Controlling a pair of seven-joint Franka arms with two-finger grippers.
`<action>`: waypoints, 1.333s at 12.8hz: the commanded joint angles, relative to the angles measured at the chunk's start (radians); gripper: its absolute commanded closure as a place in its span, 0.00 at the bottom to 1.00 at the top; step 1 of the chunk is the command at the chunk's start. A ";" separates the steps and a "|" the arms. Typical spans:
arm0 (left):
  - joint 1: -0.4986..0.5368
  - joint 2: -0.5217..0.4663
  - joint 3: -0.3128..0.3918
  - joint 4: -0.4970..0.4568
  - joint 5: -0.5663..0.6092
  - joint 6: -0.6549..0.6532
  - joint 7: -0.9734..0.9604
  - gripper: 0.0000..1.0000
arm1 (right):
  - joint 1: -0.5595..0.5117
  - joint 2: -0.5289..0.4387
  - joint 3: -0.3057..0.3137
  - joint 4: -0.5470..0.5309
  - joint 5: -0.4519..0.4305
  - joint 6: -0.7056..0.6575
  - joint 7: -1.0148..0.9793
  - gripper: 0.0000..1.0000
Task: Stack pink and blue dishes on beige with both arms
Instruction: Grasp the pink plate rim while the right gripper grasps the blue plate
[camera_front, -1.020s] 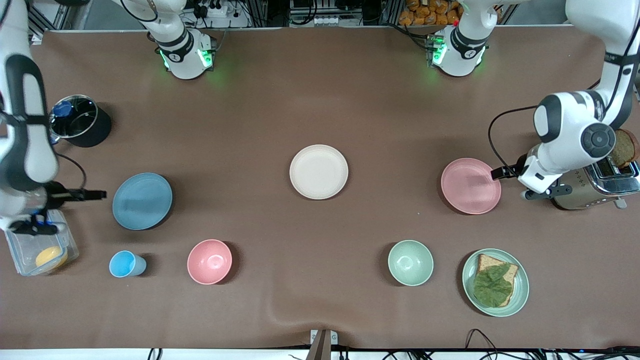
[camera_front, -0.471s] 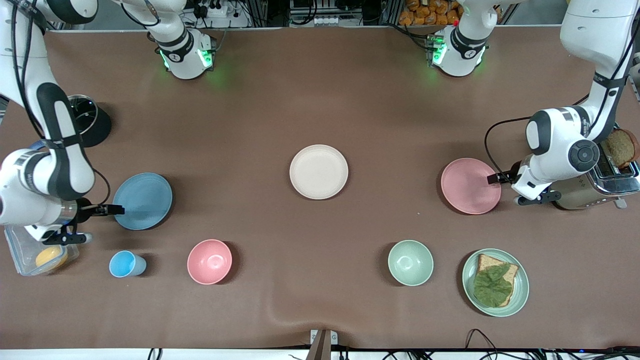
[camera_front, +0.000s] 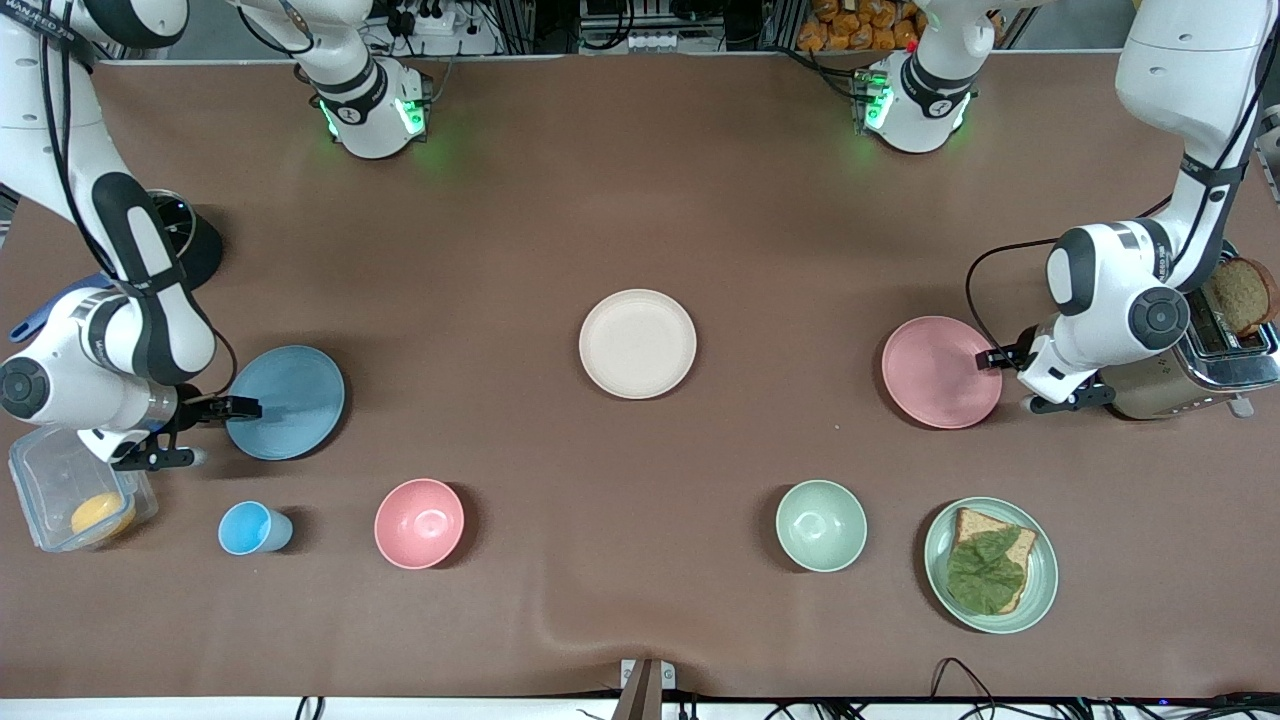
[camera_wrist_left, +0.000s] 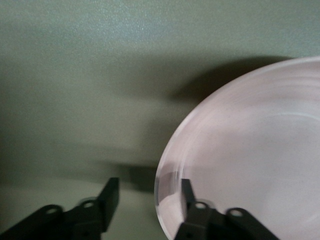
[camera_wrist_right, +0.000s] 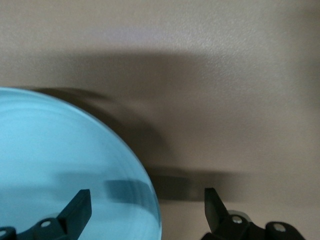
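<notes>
The light blue plate's rim is between my fingers, and their shadows fall right beside them, so my right gripper should close on the plate.
The beige plate lies bare at the table's middle. The light blue plate lies toward the right arm's end. My right gripper is open at its rim, one finger over the plate and one over the table. The pale pink plate lies toward the left arm's end. My left gripper is open and straddles its rim the same way. Neither plate is lifted.
A toaster with bread stands beside the left gripper. Nearer the camera are a green plate with toast, a green bowl, a pink bowl and a blue cup. A clear container and a black pot flank the right arm.
The right gripper has moved in from the table's end to the blue plate's rim. The left gripper has come down to the pink plate's rim. The plates have not moved.
</notes>
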 joint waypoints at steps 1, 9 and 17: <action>0.013 0.011 -0.012 0.013 0.002 0.007 0.005 0.97 | -0.017 -0.041 0.014 -0.034 -0.019 0.001 -0.012 0.00; 0.042 -0.084 -0.113 0.030 -0.078 -0.115 0.139 1.00 | -0.028 -0.055 0.016 -0.036 -0.017 -0.022 -0.144 1.00; -0.041 -0.065 -0.504 0.222 -0.116 -0.235 -0.298 1.00 | -0.001 -0.109 0.020 -0.010 -0.017 -0.101 -0.140 1.00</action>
